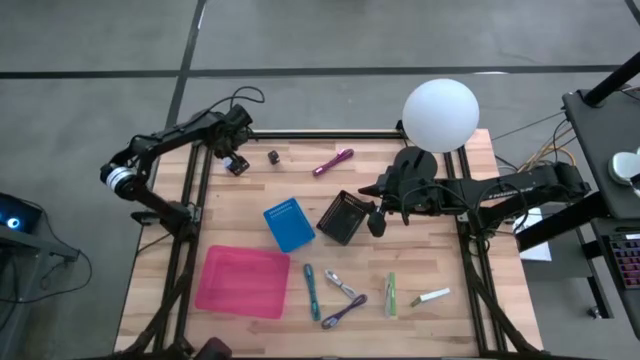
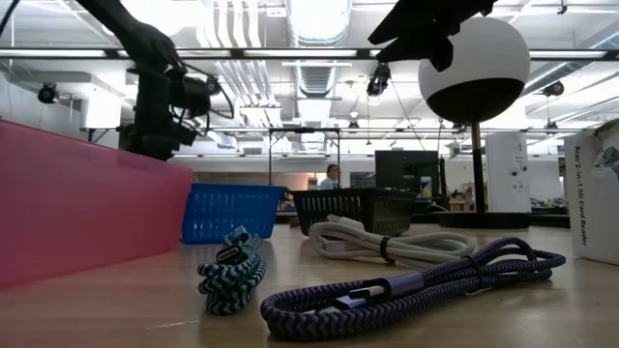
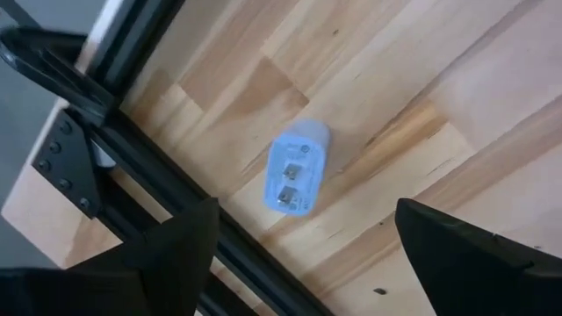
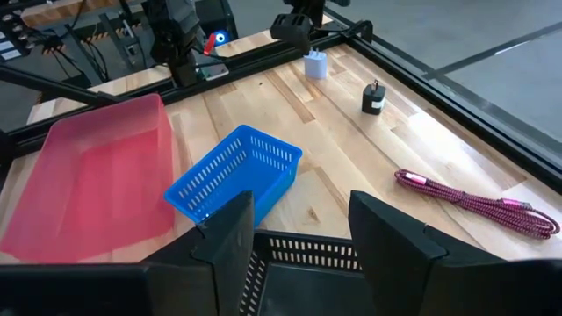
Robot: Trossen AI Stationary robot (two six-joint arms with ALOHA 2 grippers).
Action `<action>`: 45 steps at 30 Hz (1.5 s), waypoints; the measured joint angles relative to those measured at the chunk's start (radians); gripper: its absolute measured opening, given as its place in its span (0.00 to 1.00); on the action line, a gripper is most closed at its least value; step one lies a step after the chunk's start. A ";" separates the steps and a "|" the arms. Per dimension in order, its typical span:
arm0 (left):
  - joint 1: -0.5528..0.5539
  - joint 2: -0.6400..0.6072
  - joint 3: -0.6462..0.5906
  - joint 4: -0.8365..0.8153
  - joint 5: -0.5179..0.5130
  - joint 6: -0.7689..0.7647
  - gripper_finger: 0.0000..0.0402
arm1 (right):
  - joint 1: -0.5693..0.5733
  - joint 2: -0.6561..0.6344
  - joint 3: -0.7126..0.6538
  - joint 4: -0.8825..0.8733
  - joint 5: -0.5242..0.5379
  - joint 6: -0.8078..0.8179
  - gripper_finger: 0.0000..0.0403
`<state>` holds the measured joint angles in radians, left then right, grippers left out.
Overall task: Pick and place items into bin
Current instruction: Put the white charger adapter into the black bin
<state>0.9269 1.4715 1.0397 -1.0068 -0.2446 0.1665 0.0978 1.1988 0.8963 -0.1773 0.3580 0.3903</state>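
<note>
Next, my left gripper grabs the white charger plug by its pronged end point(image 3: 293, 180), to get it into a bin.
My left gripper point(image 3: 303, 230) is open and hovers over a small lilac-white charger plug point(image 3: 297, 167) that stands prongs up on the wood by the table's far left edge point(image 1: 236, 163). My right gripper point(image 4: 300, 211) is open above the rim of a black mesh basket point(image 4: 307, 253), at mid-table point(image 1: 377, 218). Loose on the table lie a magenta cable point(image 1: 332, 162), a dark plug point(image 1: 273, 156), a teal cable point(image 1: 312, 285), a whitish cable point(image 1: 340, 283), a purple cable point(image 1: 343, 312), a green piece point(image 1: 391, 295) and a white stick point(image 1: 433, 296).
A pink bin point(image 1: 243, 280) sits near the left front edge, and a blue basket point(image 1: 290, 222) stands between it and the black basket point(image 1: 340, 215). A white globe lamp point(image 1: 440, 115) stands at the far edge. Black frame rails point(image 3: 176, 189) run along the table's sides.
</note>
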 joint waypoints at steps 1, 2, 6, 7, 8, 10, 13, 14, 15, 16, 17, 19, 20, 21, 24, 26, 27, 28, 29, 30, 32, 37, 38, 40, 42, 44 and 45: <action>0.005 0.013 0.000 -0.004 0.000 -0.001 0.81 | 0.000 0.000 0.000 0.000 0.000 -0.001 0.43; 0.008 0.026 0.000 -0.007 0.000 -0.002 0.81 | 0.000 0.000 0.000 0.000 0.000 -0.001 0.44; 0.010 0.077 0.000 -0.006 0.000 -0.002 0.81 | 0.000 0.000 0.000 -0.002 0.000 -0.001 0.43; 0.010 0.091 0.000 -0.005 0.001 -0.001 0.81 | 0.000 0.000 0.000 -0.003 0.000 -0.001 0.43; 0.010 0.103 0.000 -0.006 0.001 0.001 0.81 | 0.000 0.000 0.000 -0.003 0.000 -0.001 0.43; 0.010 0.128 0.000 -0.004 -0.002 0.002 0.81 | 0.000 0.000 0.000 -0.003 0.000 -0.001 0.43; 0.012 0.160 -0.001 0.014 -0.038 0.005 0.81 | 0.000 0.000 0.000 -0.004 0.000 -0.001 0.43; 0.012 0.170 -0.001 0.028 -0.049 0.006 0.81 | 0.000 0.000 0.000 -0.004 0.000 -0.001 0.43; 0.014 0.178 -0.001 0.040 -0.049 0.007 0.81 | 0.000 0.000 0.000 -0.005 0.000 -0.001 0.43; 0.016 0.185 -0.001 0.044 -0.046 0.007 0.81 | 0.000 0.000 0.000 -0.005 0.000 -0.001 0.42; 0.017 0.192 -0.001 0.041 -0.045 0.007 0.81 | 0.000 0.000 0.000 -0.007 0.000 -0.001 0.42; 0.017 0.207 -0.001 0.039 -0.042 0.010 0.81 | 0.000 0.000 0.000 -0.007 0.000 -0.001 0.41; 0.017 0.214 -0.001 0.039 -0.041 0.021 0.81 | 0.000 0.000 0.000 -0.007 0.000 -0.001 0.41; 0.017 0.219 -0.001 0.038 -0.041 0.025 0.81 | 0.000 0.000 0.000 -0.007 0.000 -0.001 0.41; 0.016 0.223 -0.001 0.038 -0.041 0.033 0.81 | 0.000 0.000 0.000 -0.007 0.000 -0.001 0.40; 0.017 0.222 -0.001 0.039 -0.041 0.034 0.80 | 0.000 0.000 0.000 -0.007 0.000 -0.001 0.40; 0.018 0.222 -0.001 0.038 -0.041 0.037 0.79 | 0.000 0.000 0.000 -0.007 0.000 -0.001 0.40; 0.020 0.221 -0.001 0.038 -0.040 0.046 0.77 | 0.000 0.000 0.000 -0.007 0.000 -0.001 0.40; 0.021 0.218 -0.001 0.038 -0.040 0.053 0.75 | 0.000 0.000 0.000 -0.007 0.000 -0.001 0.40; 0.021 0.218 -0.001 0.039 -0.040 0.055 0.73 | 0.000 0.000 0.000 -0.007 0.000 -0.001 0.40; 0.022 0.219 -0.001 0.041 -0.034 0.059 0.68 | 0.000 0.000 0.000 -0.007 0.000 -0.001 0.39; 0.023 0.221 -0.001 0.048 -0.026 0.060 0.57 | 0.000 0.000 0.000 -0.007 0.000 -0.001 0.38; 0.023 0.221 -0.001 0.049 -0.026 0.060 0.55 | 0.000 0.000 0.000 -0.007 0.000 -0.001 0.38; 0.023 0.221 -0.001 0.052 -0.026 0.060 0.50 | 0.000 0.000 0.000 -0.007 0.000 -0.001 0.37; 0.023 0.221 -0.001 0.059 -0.026 0.060 0.47 | 0.000 0.000 0.000 -0.007 0.000 -0.001 0.37; 0.023 0.221 -0.001 0.060 -0.026 0.060 0.43 | 0.000 0.000 0.000 -0.007 0.000 -0.001 0.37; 0.023 0.221 -0.001 0.060 -0.026 0.060 0.41 | 0.000 0.000 0.000 -0.007 0.000 -0.001 0.37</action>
<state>0.9497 1.6920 1.0386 -0.9466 -0.2710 0.2264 0.0978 1.1984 0.8959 -0.1841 0.3584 0.3893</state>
